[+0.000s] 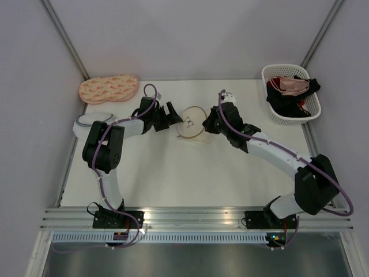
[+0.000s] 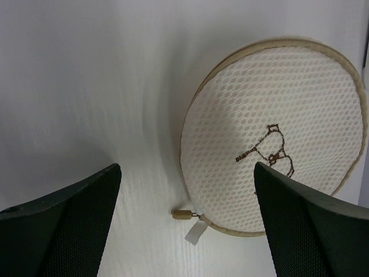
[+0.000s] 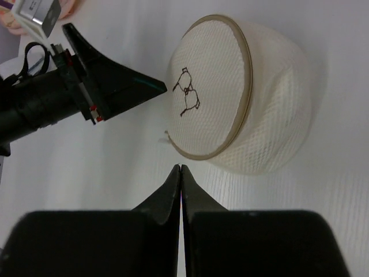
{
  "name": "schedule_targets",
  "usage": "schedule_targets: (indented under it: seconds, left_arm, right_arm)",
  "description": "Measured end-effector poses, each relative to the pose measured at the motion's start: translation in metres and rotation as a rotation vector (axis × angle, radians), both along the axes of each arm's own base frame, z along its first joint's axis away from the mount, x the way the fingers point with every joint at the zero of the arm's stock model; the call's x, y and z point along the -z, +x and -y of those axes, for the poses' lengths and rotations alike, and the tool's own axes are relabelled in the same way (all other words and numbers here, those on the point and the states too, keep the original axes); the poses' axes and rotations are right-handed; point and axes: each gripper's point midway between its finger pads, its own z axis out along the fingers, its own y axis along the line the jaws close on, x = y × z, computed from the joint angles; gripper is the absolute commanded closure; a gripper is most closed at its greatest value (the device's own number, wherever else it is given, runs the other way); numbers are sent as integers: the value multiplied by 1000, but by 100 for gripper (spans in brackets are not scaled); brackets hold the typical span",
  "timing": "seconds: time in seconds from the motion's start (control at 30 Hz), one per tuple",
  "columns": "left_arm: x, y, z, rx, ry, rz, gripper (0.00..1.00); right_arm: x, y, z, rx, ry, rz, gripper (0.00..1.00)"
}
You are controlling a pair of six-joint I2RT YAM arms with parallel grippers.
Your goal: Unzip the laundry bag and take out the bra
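My left gripper is next to take hold of the laundry bag's rim (image 1: 181, 136) beside the brass pull (image 2: 182, 214), so the pull stays free for my right gripper to unzip.
The laundry bag (image 1: 194, 123) is a round cream mesh pouch lying on the white table, tilted so its flat face with the dark bra symbol faces left. It also shows in the left wrist view (image 2: 277, 127) and the right wrist view (image 3: 230, 92). Its brass zip pull (image 2: 182, 214) lies on the table at the rim's lower left, with the zip closed. My left gripper (image 1: 174, 115) (image 2: 185, 167) is open just left of the bag, and the pull sits between its fingers. My right gripper (image 1: 209, 123) (image 3: 181, 167) is shut and empty, close beside the bag's right side. The bra is hidden.
A white basket (image 1: 311, 118) at the back right holds pink and black garments. A long peach patterned pouch (image 1: 108, 89) lies at the back left. A white mesh pouch with a grey-blue rim (image 1: 86, 120) lies under my left arm.
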Motion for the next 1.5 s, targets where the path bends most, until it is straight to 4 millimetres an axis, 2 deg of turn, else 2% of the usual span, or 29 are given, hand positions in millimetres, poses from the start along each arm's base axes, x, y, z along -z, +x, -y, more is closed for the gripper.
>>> schedule_targets:
  seconds: [0.1, 0.2, 0.37, 0.5, 0.6, 0.83, 0.97, 1.07, 1.1, 1.2, 1.23, 1.27, 1.3, 1.4, 1.43, 1.5]
  left_arm:
    - [2, -4, 1, 17, -11, 2, 0]
    - [3, -7, 4, 38, -31, 8, 0]
    - [2, -9, 6, 53, -50, 19, 1]
    - [1, -9, 6, 62, -62, 19, 1]
    - [-1, -9, 7, 69, -70, 24, 0]
    - [-7, -9, 12, 95, -96, 46, 0]
    - [-20, -10, 22, 146, -151, 80, 1]
    - [-25, -12, 30, 188, -176, 86, 10]
    - [-26, -13, 34, 202, -180, 86, 21]
    - [-24, -20, 45, 256, -191, 80, 39]
    - [-21, -23, 48, 272, -193, 73, 51]
    - [-18, -28, 51, 292, -197, 63, 57]
    - [-14, -31, 53, 308, -197, 54, 67]
    - [-7, -38, 54, 339, -198, 31, 86]
    - [-6, -41, 54, 348, -201, 26, 98]
    - [-6, -42, 54, 357, -203, 24, 98]
  right_arm:
    - [19, 34, -3, 0, 5, -44, 100]
    - [37, 59, -11, -34, 46, -84, 100]
    - [79, 85, -4, -41, 98, -172, 100]
    - [120, 88, 13, 8, 46, -264, 100]
    - [136, 83, 21, 33, -1, -304, 100]
    - [142, 82, 23, 32, -43, -314, 100]
    - [145, 82, 24, 25, -51, -315, 100]
    - [147, 82, 23, 19, -53, -318, 100]
    - [147, 82, 23, 17, -53, -319, 100]
    - [147, 82, 22, 12, -54, -319, 100]
    - [147, 82, 22, 10, -55, -318, 100]
    - [147, 82, 22, 8, -56, -318, 100]
    - [147, 82, 22, 6, -58, -318, 99]
    - [147, 81, 22, -3, -61, -318, 100]
    - [147, 81, 21, -10, -61, -318, 100]
    - [146, 80, 20, -26, -61, -317, 100]
